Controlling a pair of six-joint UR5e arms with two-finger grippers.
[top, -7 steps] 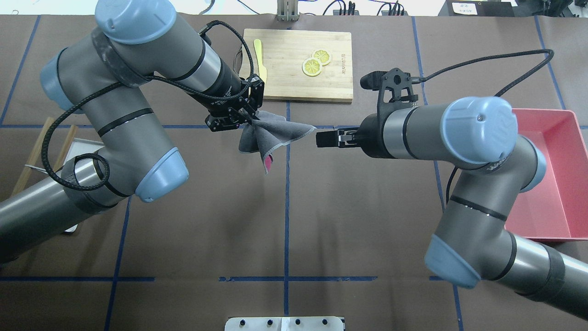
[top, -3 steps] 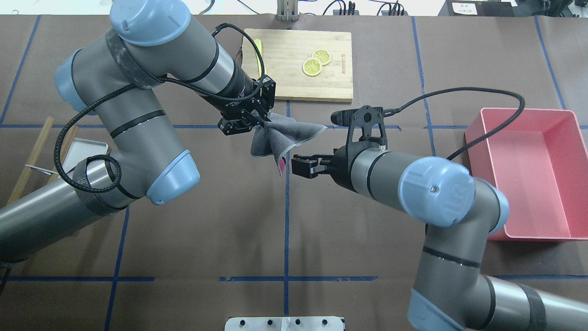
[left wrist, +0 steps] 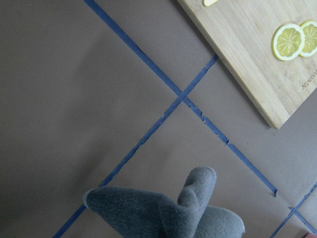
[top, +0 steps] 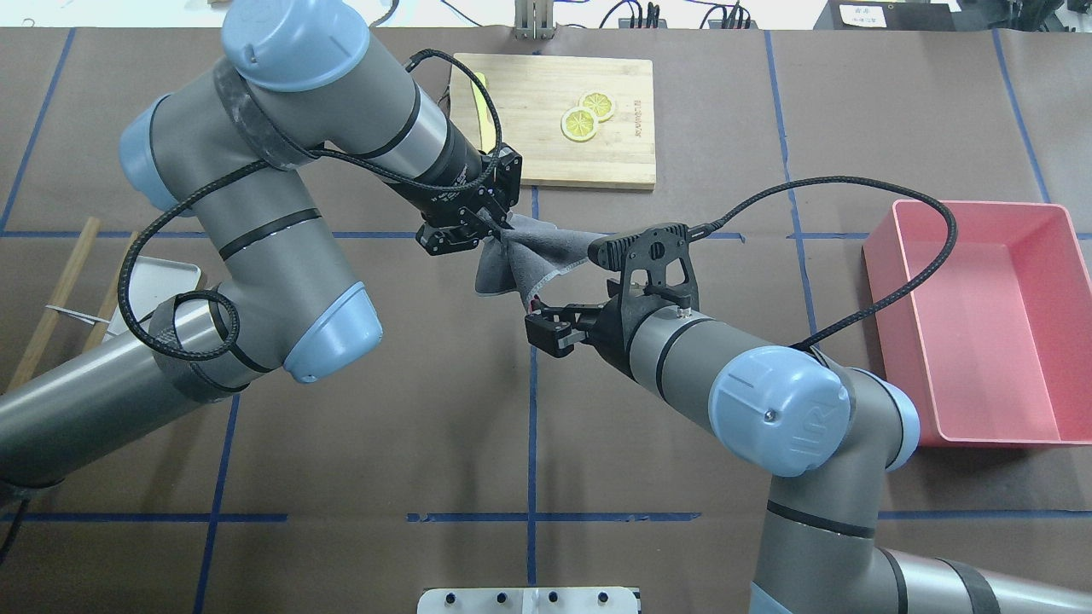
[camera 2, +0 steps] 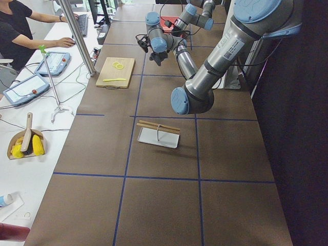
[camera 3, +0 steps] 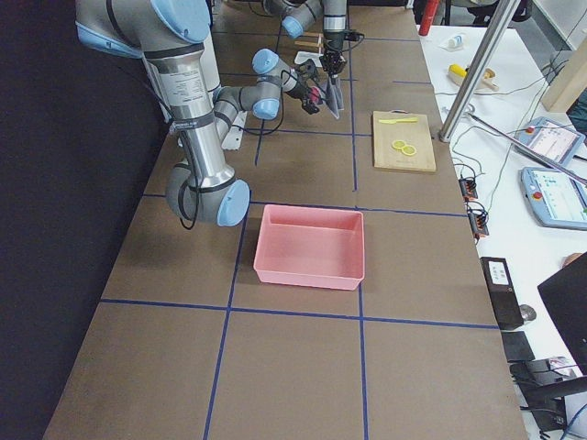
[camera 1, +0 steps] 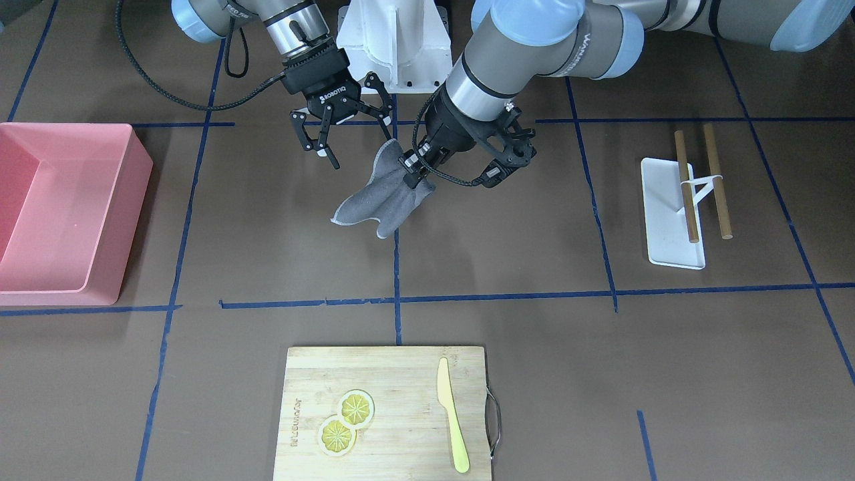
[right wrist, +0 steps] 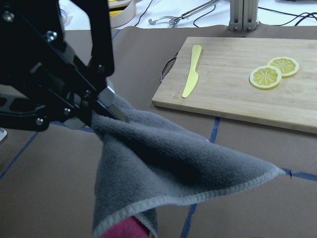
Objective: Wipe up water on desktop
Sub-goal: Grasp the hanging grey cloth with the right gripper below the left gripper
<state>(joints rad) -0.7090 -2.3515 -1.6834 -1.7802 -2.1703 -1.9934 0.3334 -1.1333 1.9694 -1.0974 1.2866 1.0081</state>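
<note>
Next, my right gripper grabs the grey cloth (camera 1: pixel 391 156) by its hanging part below my left gripper to wipe up the water on the desktop.
The brown desktop (top: pixel 384 443) with its grid of blue tape shows no water that I can make out. My left gripper (top: pixel 497 227) is shut on a bunched grey cloth (top: pixel 536 250), which hangs a little above the desktop; it also shows in the front view (camera 1: pixel 379 199). A pink patch shows at the cloth's lower corner (right wrist: pixel 130 229). My right gripper (camera 1: pixel 361 150) is open and empty, right beside the hanging cloth's lower end. In the right wrist view the left gripper's fingertips (right wrist: pixel 108 100) pinch the cloth (right wrist: pixel 168 168) close ahead. The left wrist view shows the cloth (left wrist: pixel 163 213) over the tape lines.
A bamboo cutting board (top: pixel 529 153) with lemon slices (top: pixel 580 124) and a yellow knife (camera 1: pixel 453 427) lies at the far middle. A pink bin (top: pixel 981 426) stands on the right. A white tray with wooden sticks (camera 1: pixel 674 227) lies on the left arm's side.
My right arm has swung in toward the cloth, and its gripper has come sideways, at about the same height, to the cloth's lower end. My left gripper has shifted slightly right with the cloth.
</note>
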